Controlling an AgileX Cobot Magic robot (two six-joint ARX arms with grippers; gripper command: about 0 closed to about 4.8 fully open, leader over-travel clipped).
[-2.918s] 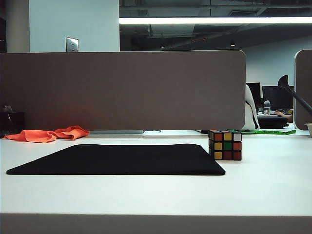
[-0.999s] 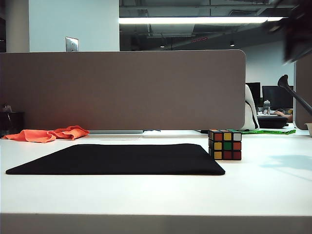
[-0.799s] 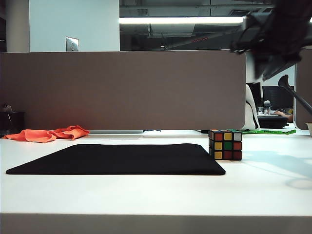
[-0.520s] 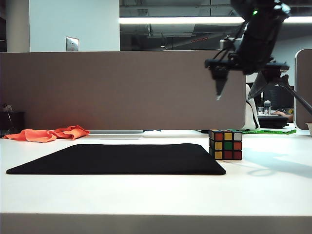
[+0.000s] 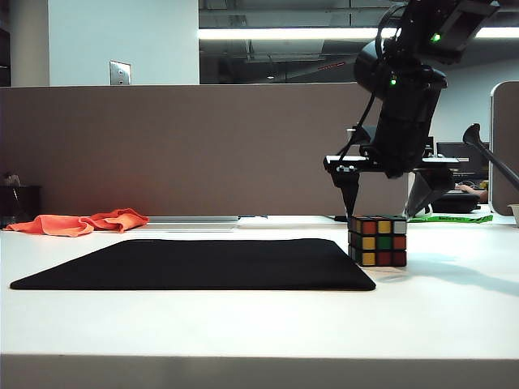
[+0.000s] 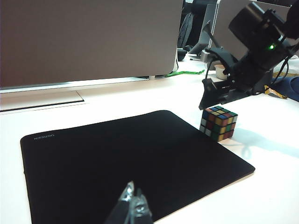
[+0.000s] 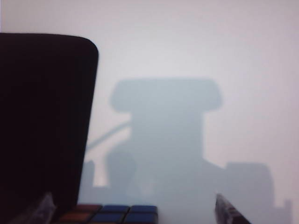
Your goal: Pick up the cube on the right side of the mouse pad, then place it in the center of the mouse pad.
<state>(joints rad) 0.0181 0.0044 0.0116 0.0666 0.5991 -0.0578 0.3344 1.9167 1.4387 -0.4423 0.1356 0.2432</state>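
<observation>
My right gripper isn't ready to close on the cube yet and needs to go about 3 cm back toward my base and about 2 cm lower first. Its fingers are about level with the cube's top, above the cube's sides, so they would miss if they closed now.
The cube stands on the white table, just off the right edge of the black mouse pad. My right gripper hangs open directly above the cube, its fingertips a little above the cube's top, one toward each side, holding nothing. The right wrist view shows the cube's top between the spread fingers, beside the mouse pad's corner. In the left wrist view the cube sits past the mouse pad, and my left gripper is shut and empty over the pad's near part.
An orange cloth lies at the back left of the table. A tall brown partition runs along the back. A green strip lies behind the cube at the back right. Bare white table stretches in front of the pad.
My right arm has swung in from the upper right and come down over the cube, and its jaws have opened wide. The cube has shifted slightly to the right; the mouse pad and cloth stay where they were.
</observation>
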